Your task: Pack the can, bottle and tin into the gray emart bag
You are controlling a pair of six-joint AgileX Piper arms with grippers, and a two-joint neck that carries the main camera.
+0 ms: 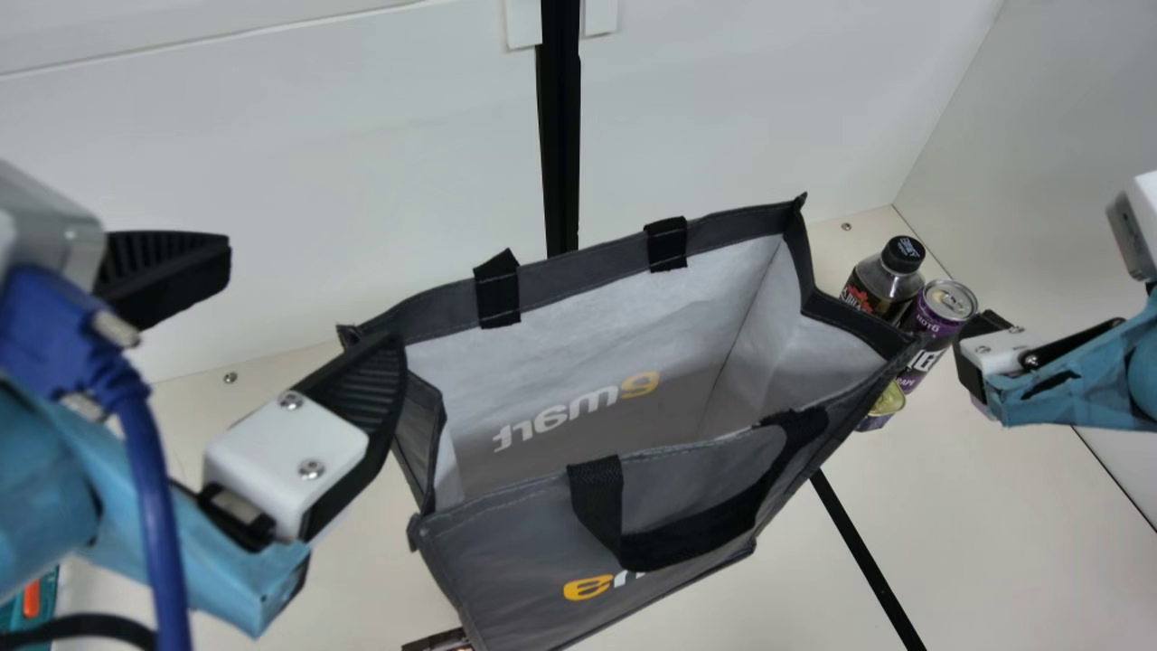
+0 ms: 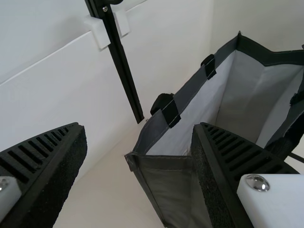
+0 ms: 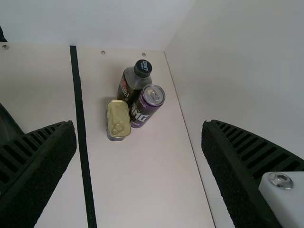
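The left gripper will next grab the thin cloth rim [image 1: 426, 391] that stands up around the bag's opening [image 1: 613, 363], since the opening is far wider than the robot's fingers can span.
The gray emart bag [image 1: 506, 533] stands with its mouth open at the middle of the main view. My left gripper [image 1: 316, 298] is open at the bag's left edge; in the left wrist view the gripper [image 2: 140, 135] has its right finger in front of the bag [image 2: 166, 175]. My right gripper [image 1: 981, 348] is at the right; the right wrist view shows the gripper [image 3: 140, 135] open, nothing between its fingers. Beyond it the dark bottle [image 3: 126, 85], purple can [image 3: 146, 107] and gold-lidded tin [image 3: 118, 118] stand close together. In the main view the bag partly hides the tin [image 1: 881, 411].
Behind the bag a black post [image 1: 560, 154] rises against the white wall. A side wall [image 3: 228, 61] stands close to the bottle and can. A black strip [image 3: 81, 128] runs along the table. A teal object [image 1: 36, 606] lies at the main view's lower left.
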